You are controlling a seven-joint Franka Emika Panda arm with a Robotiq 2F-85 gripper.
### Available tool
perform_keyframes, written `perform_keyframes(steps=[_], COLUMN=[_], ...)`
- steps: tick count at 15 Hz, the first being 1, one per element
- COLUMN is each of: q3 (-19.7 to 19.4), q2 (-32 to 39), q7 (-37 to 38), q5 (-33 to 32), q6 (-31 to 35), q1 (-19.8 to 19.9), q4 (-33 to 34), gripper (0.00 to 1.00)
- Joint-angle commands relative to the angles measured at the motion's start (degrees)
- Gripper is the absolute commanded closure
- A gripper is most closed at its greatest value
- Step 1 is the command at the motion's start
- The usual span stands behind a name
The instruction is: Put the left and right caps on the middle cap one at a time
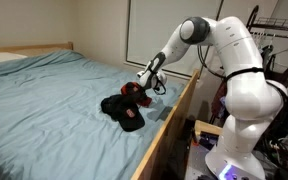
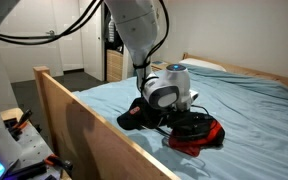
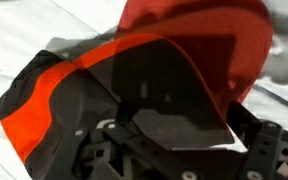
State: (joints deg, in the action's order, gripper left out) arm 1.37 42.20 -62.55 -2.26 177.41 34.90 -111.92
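My gripper grabs the black cap with the orange-red stripe by its dark brim [image 3: 154, 90] next, leaving that cap's top free to put it on the middle cap.
The black cap [image 3: 199, 40] with the orange-red stripe [image 3: 154, 90] fills much of the wrist view, with a red cap partly under it. The striped cap's dark brim reaches between the fingers of my gripper [image 3: 179, 140], which stand wide apart, so the gripper is open. In both exterior views the gripper [image 1: 142, 80] [image 2: 169, 100] is low over the pile of caps on the bed. The striped cap [image 1: 131, 88] [image 2: 202, 143] lies at the pile's edge against another black cap [image 1: 120, 108] [image 2: 134, 118].
The caps lie on a blue bedsheet [image 1: 44, 100] close to the wooden bed rail [image 1: 169, 125] [image 2: 84, 125]. The robot base [image 1: 234, 140] stands beside the bed. Pillows [image 2: 209, 65] lie at the head of the bed.
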Motion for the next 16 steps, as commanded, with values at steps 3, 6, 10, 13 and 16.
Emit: perform_keyframes(steps=[3, 6, 10, 13, 16], q3=[6.1, 9.1, 14.4, 19.1, 26.3], q2=[0.7, 0.1, -0.5, -1.8, -3.8], q7=[0.4, 1.1, 1.1, 0.0, -3.0], q5=[-4.8, -5.1, -4.3, -3.0, -0.2], q6=[3.5, 2.3, -1.2, -5.3, -10.3], q1=[7.1, 10.2, 15.0, 18.9, 24.9], q4=[0.2, 1.2, 3.3, 4.1, 3.9], gripper=[0.33, 0.53, 0.79, 0.93, 0.94])
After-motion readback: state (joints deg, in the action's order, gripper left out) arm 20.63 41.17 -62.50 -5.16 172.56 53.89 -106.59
